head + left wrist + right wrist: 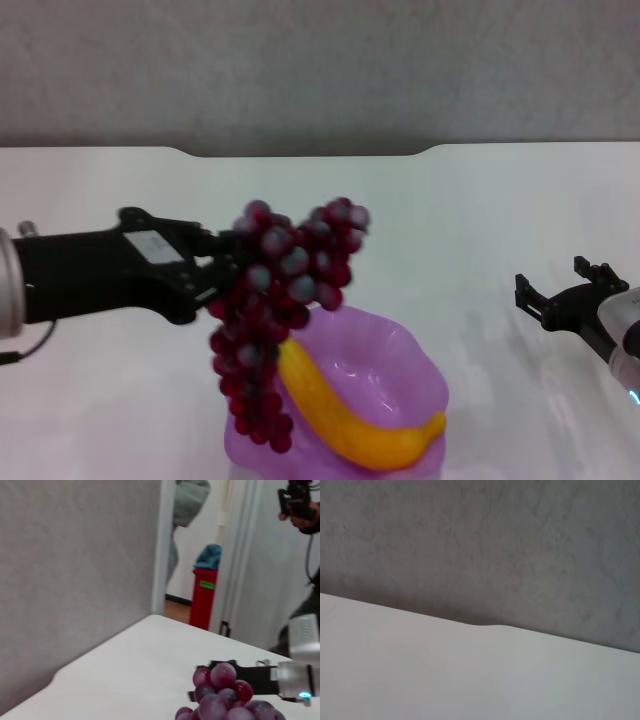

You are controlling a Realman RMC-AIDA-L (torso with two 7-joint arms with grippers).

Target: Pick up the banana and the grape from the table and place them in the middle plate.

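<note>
The grape bunch (280,300) is high above the purple plate (400,370) and the banana, so I need to lower the grape bunch before I open my left gripper.
The grape bunch (280,300) is dark red-purple and hangs in the air from my left gripper (222,272), which is shut on it. Its lower end dangles over the left rim of the purple scalloped plate (400,370) at the front middle of the white table (450,220). The yellow banana (350,420) lies inside the plate. The top of the bunch shows in the left wrist view (225,695). My right gripper (560,285) is open and empty at the right side of the table; it also shows in the left wrist view (240,675).
A grey wall (320,70) stands behind the table's notched far edge (300,153). The right wrist view shows only the table (445,675) and the wall. A red bin (204,597) stands beyond the table in the left wrist view.
</note>
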